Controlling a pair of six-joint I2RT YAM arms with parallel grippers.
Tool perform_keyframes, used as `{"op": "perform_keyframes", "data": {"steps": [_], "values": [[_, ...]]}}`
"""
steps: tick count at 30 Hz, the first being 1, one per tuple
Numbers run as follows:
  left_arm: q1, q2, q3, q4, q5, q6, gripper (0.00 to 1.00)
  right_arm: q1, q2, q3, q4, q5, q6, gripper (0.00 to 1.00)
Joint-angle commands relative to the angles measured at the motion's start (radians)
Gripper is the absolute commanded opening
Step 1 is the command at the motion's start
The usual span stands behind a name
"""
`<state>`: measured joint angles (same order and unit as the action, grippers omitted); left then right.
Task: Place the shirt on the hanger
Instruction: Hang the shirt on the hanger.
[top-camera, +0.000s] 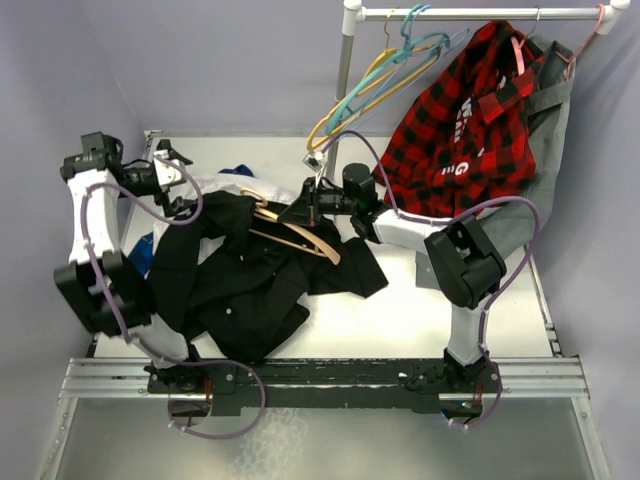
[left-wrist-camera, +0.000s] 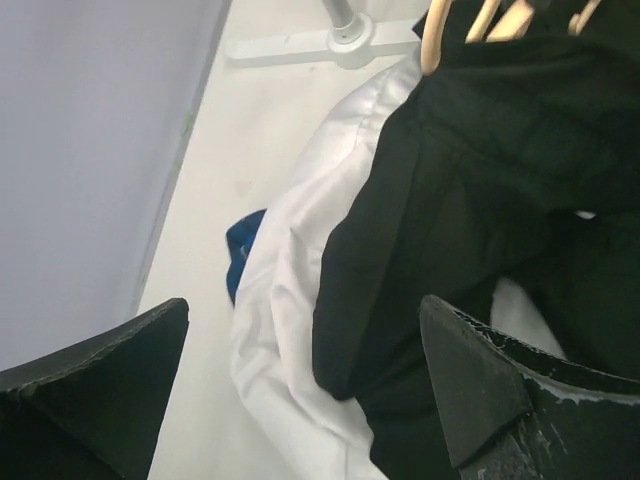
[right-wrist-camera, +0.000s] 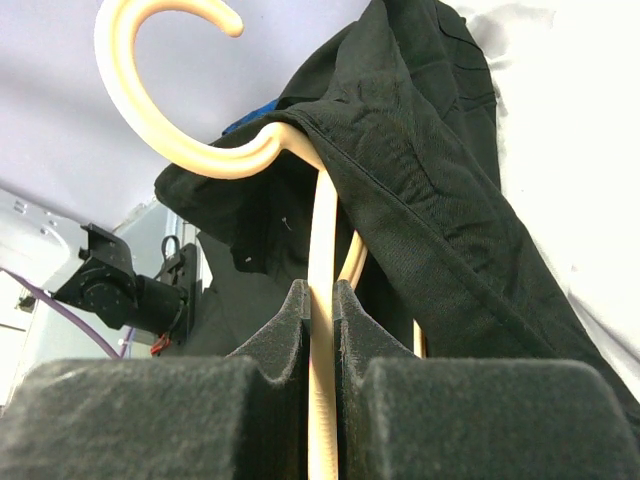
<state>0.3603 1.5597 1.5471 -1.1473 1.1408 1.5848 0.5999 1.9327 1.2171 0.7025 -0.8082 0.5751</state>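
I should next use my left gripper to grab the hanger by its covered shoulder (top-camera: 237, 207) (left-wrist-camera: 452, 105), through the shirt. My other arm can then let go of the hanger to take the shirt.
The black shirt (top-camera: 245, 285) lies crumpled on the table's left half, and one fold of it is draped over the tan hanger (top-camera: 305, 242). My right gripper (top-camera: 308, 208) is shut on the hanger (right-wrist-camera: 200, 155): its two pads (right-wrist-camera: 355, 320) pinch one of the hanger's arms, beyond the neck, with the shirt (right-wrist-camera: 430, 180) hanging over the other side. My left gripper (top-camera: 183, 200) hovers at the shirt's upper left edge. In the left wrist view it (left-wrist-camera: 300, 385) stands wide open above a black fold (left-wrist-camera: 480, 200), holding nothing.
A white shirt (left-wrist-camera: 290, 310) and a blue cloth (left-wrist-camera: 240, 250) lie under the black shirt by the left wall. Teal and yellow hangers (top-camera: 385, 70), a red plaid shirt (top-camera: 460, 120) and a grey garment (top-camera: 548, 130) hang on the rail at back right. The rack post (top-camera: 347, 90) stands behind the right gripper.
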Motion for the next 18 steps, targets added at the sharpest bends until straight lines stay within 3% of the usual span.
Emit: {"op": "perform_keyframes", "data": {"steps": [1,3,9,18], "values": [[-0.030,0.174,0.092,-0.402,0.143,0.497,0.99,-0.006,-0.024,0.024,0.061,-0.007,-0.015,0.00],[-0.077,0.220,0.115,-0.402,0.084,0.503,0.99,-0.005,-0.030,0.023,0.058,-0.008,-0.020,0.00],[-0.173,0.300,0.158,-0.402,0.086,0.466,0.99,-0.006,-0.042,0.019,0.046,0.001,-0.038,0.00],[-0.227,0.377,0.213,-0.401,0.045,0.429,0.99,-0.007,-0.031,0.023,0.044,0.001,-0.046,0.00]]}}
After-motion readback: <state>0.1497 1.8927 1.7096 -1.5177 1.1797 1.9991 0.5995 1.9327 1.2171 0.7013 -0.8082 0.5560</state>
